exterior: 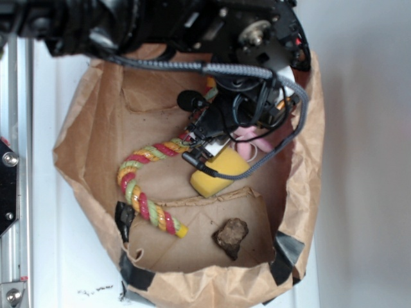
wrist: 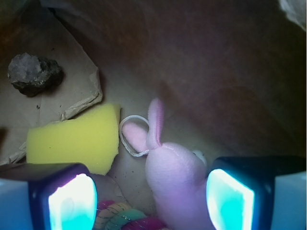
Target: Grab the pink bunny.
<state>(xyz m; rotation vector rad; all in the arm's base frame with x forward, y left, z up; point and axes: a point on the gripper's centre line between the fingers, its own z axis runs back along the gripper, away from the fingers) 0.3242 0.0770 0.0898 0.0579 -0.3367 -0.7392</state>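
My gripper next needs to grab the pink bunny by its plump head and body [wrist: 177,177], to lift the bunny out.
The pink bunny [wrist: 175,172] lies on the brown paper floor, its ears [wrist: 154,122] pointing away from me and a thin white loop [wrist: 128,139] beside them. My gripper [wrist: 151,199] is open and low over it. The bunny's body sits between the jaws, close against the right pad [wrist: 229,201] and well apart from the left pad [wrist: 72,203]. In the exterior view the arm covers most of the bunny [exterior: 247,138]; only a pink patch shows beside the gripper [exterior: 209,146].
A yellow sponge [wrist: 72,139] lies just left of the bunny. The twisted rope [exterior: 151,173] runs under the left jaw. A dark rock [exterior: 231,234] rests on a cardboard flap. Crumpled paper bag walls [exterior: 308,154] ring the whole space.
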